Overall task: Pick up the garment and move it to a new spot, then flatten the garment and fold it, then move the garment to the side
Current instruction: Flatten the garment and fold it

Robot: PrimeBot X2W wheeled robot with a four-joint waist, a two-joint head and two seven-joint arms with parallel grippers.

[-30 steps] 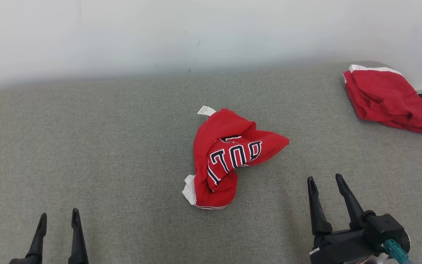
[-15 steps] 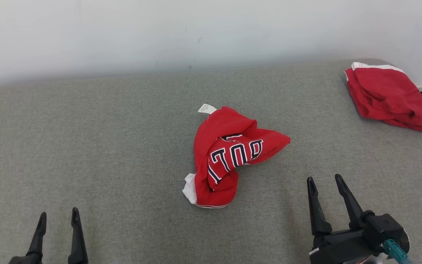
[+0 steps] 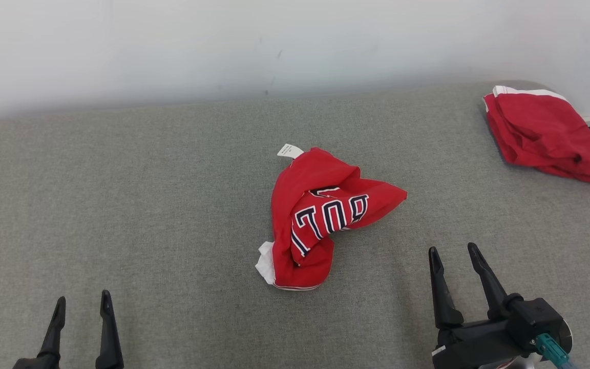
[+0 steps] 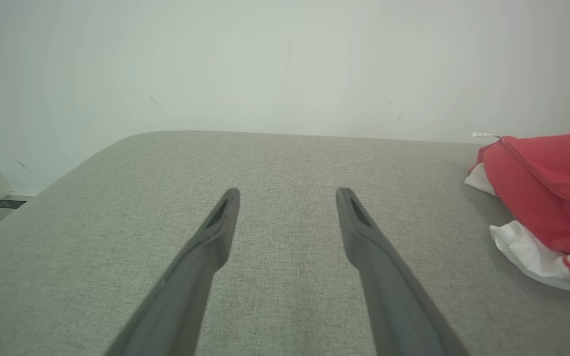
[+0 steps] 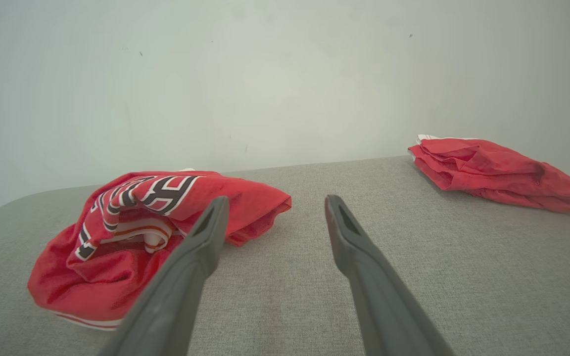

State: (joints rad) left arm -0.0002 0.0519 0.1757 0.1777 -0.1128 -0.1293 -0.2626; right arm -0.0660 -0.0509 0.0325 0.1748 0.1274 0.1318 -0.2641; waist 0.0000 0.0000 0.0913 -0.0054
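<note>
The left gripper next needs to grab that loose white edge [image 3: 266, 264] to pick up the garment, as the white sleeve sticks out of the red heap.
The garment [image 3: 320, 215] is a crumpled red jersey with dark, white-edged letters, white trim and a small white tag, lying in a heap at the middle of the grey padded table [image 3: 146, 205]. It also appears at the right edge of the left wrist view, garment [image 4: 542, 198], and at the left in the right wrist view, garment [image 5: 151, 232]. My left gripper [image 3: 82, 302] is open at the lower left, well short of the heap. My right gripper [image 3: 454, 251] is open at the lower right, empty, to the right of the heap.
A second red garment [image 3: 543, 133], folded with a white edge, lies at the table's far right corner, also seen as the folded garment [image 5: 493, 170]. A pale wall [image 3: 274, 46] runs behind the table. The table's left edge curves away in the left wrist view.
The whole head picture has shifted slightly, so the camera moved a little. Neither gripper nor the garment has moved on the table.
</note>
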